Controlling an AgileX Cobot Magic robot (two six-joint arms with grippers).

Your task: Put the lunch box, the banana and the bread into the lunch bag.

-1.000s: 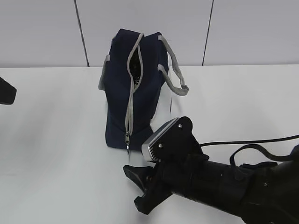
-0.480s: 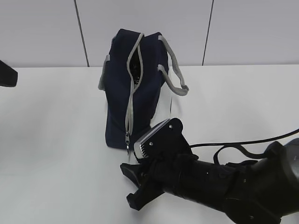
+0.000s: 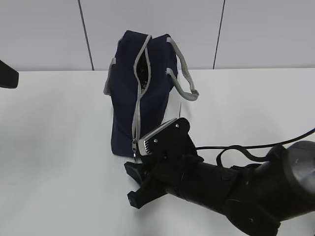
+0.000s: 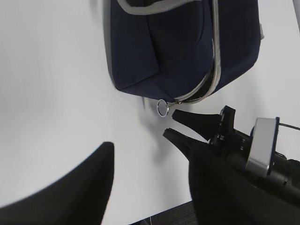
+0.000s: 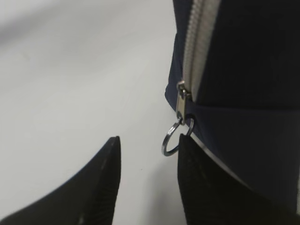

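My right gripper needs to grab the zipper pull next by its metal ring (image 3: 135, 155), which hangs out, because the slider (image 3: 134, 142) sits close against the navy cloth.
The navy lunch bag (image 3: 147, 98) stands upright on the white table, and its grey zipper (image 3: 137, 108) runs down the near end. The zipper gapes a little near the top. A metal ring (image 5: 171, 138) hangs from the slider at the bag's bottom corner. My right gripper (image 5: 150, 139) is open, low over the table, and the ring lies just beside its right fingertip (image 5: 187, 150), not pinched. In the left wrist view my left gripper (image 4: 150, 154) hangs open and empty above the table, looking down on the bag (image 4: 178, 42) and the ring (image 4: 162, 108). The lunch box, banana and bread are out of view.
The right arm (image 3: 231, 191) with its cable fills the table's near right. A dark piece of the left arm (image 3: 7, 74) shows at the left edge. Grey handles (image 3: 184, 73) hang off the bag's right side. A panelled wall stands behind.
My right gripper has slid left and closer to the bag's bottom corner, up to the zipper ring, and its jaws have narrowed somewhat. The bag has not moved.
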